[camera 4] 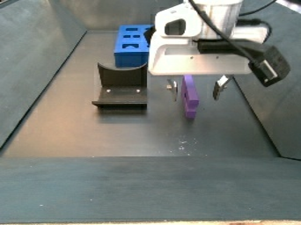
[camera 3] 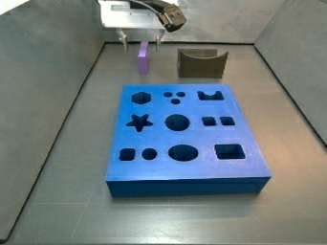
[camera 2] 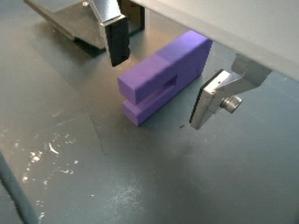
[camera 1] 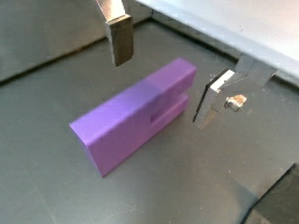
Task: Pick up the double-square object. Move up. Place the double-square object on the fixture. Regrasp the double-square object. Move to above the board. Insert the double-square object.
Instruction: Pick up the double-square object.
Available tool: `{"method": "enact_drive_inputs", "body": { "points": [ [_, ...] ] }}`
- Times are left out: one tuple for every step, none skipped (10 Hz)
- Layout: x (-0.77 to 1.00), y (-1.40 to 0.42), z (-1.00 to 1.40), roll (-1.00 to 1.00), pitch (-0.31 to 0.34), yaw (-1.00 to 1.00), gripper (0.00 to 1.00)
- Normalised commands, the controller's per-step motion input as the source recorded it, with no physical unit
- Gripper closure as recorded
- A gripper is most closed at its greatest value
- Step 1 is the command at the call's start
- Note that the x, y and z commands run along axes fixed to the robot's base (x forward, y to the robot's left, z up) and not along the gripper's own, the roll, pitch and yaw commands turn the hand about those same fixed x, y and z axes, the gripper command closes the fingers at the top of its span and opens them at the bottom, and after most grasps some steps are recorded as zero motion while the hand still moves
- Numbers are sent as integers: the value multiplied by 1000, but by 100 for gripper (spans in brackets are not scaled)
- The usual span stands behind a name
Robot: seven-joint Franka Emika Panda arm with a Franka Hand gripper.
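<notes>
I should next pick up the double-square object with my gripper by its long sides point(camera 1: 155, 98) beside the notch, so that I can set the object in the fixture.
The double-square object point(camera 1: 131, 121) is a light-purple block with a notch in one side, resting on the grey floor. It also shows in a wrist view point(camera 2: 163, 77) and in both side views point(camera 3: 143, 60) point(camera 4: 189, 98). My gripper point(camera 1: 163, 90) is open and hangs just over the block, with one finger point(camera 1: 121, 42) on each side and a gap to each, as a wrist view point(camera 2: 159, 93) also shows. The olive-brown fixture point(camera 3: 201, 63) stands beside it on the floor. The blue board point(camera 3: 185, 170) lies further off.
The grey walls of the enclosure point(camera 3: 76, 86) run close along the floor's sides. The fixture point(camera 4: 120, 89) and the board point(camera 4: 132, 44) also show in a side view, beyond the gripper point(camera 4: 195, 91).
</notes>
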Motion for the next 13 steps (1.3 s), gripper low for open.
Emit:
{"method": "enact_drive_inputs", "body": {
  "points": [
    [0, 0, -931, -46, -309, 0, 0],
    [-29, 0, -937, 0, -331, 0, 0],
    [-57, 0, -931, 0, -343, 0, 0],
    [-46, 0, -929, 0, -343, 0, 0],
    [-37, 123, 0, -214, -129, 0, 0],
    [0, 0, 0, 0, 0, 0, 100],
    [0, 0, 0, 0, 0, 0, 100],
    [0, 0, 0, 0, 0, 0, 100],
    [0, 0, 0, 0, 0, 0, 100],
    [0, 0, 0, 0, 0, 0, 100],
    [0, 0, 0, 0, 0, 0, 100],
    [0, 0, 0, 0, 0, 0, 100],
    [0, 0, 0, 0, 0, 0, 100]
  ]
}}
